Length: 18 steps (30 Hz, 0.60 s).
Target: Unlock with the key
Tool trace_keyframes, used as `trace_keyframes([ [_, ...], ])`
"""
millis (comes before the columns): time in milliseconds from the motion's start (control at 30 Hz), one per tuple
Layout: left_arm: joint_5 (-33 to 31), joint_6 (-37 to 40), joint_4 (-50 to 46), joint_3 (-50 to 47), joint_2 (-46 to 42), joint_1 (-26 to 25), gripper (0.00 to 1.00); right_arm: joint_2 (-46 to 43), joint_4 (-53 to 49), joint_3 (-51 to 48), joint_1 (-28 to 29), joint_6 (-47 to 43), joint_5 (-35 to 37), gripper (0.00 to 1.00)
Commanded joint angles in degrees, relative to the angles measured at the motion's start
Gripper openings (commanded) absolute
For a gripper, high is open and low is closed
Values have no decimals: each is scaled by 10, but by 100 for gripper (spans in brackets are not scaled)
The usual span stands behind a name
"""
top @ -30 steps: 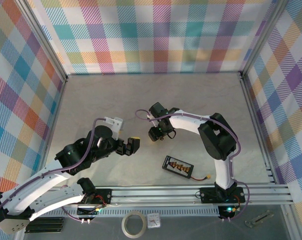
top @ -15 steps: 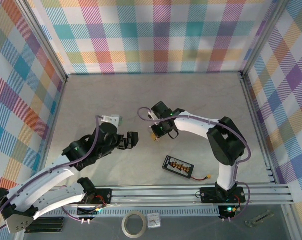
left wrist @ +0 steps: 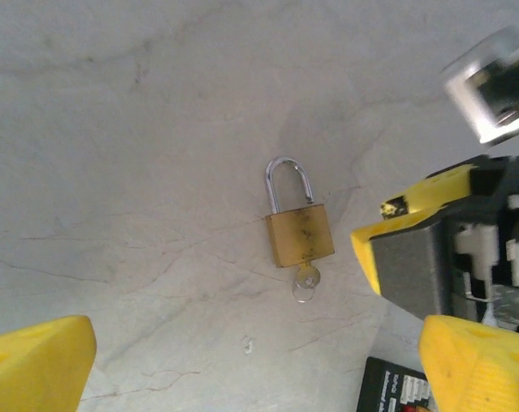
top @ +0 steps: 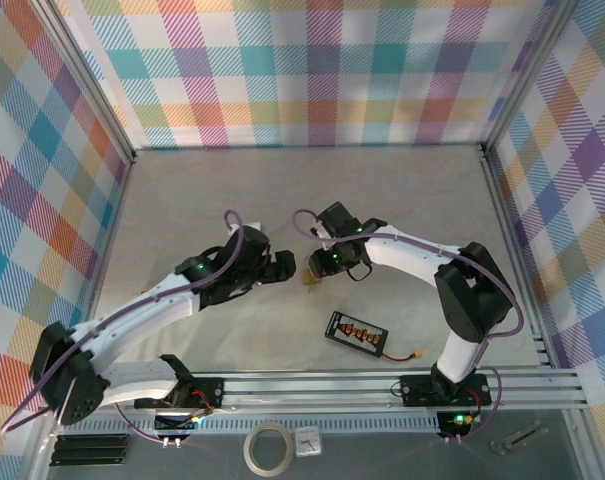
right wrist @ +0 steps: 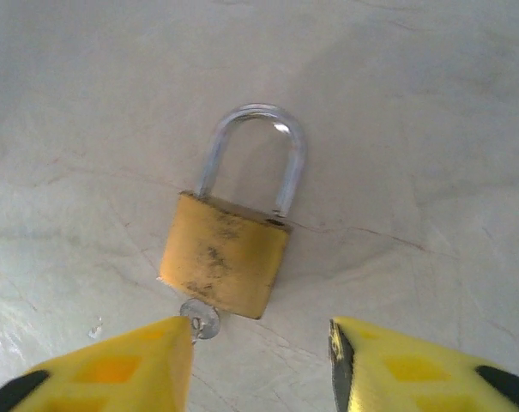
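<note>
The padlock should next be held by one leg of its steel shackle (left wrist: 271, 190) with my left gripper; the padlock is already unlocked, with the other leg out of its hole in the brass body.
A brass padlock (right wrist: 225, 253) lies flat on the grey table, its steel shackle (right wrist: 255, 154) pointing away. The key (right wrist: 199, 319) sticks out of the bottom of the body. My right gripper (right wrist: 259, 369) hovers just short of the padlock's base. It is open with nothing between its yellow fingertips, and the left one is beside the key head. From the left wrist view, the padlock (left wrist: 299, 233) and key (left wrist: 305, 279) lie ahead of my left gripper (left wrist: 255, 369), which is wide open and apart from them. Seen from above, both grippers flank the padlock (top: 308, 277).
A black connector board (top: 357, 333) with an orange-tipped lead lies near the front right of the padlock, and it also shows in the left wrist view (left wrist: 396, 390). The aluminium rail (top: 382, 385) runs along the near edge, with a tape roll (top: 267, 448) beyond it. Plaid walls enclose the table.
My left arm has swung right and forward, bringing its gripper close to the padlock. The right gripper has shifted slightly right at the padlock.
</note>
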Motion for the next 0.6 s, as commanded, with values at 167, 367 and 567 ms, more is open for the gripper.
trace_keyframes([
  [167,75,9,-35,128,204,12,58,-95,-63,-22,-56,103,27,72],
  [367,78,9,-52,188,316,12,43,-186,-81,-77,-59,87,6,81],
  [567,73,-10,-43,199,361,13,41,-248,-73,-114,-59,81,-10,82],
])
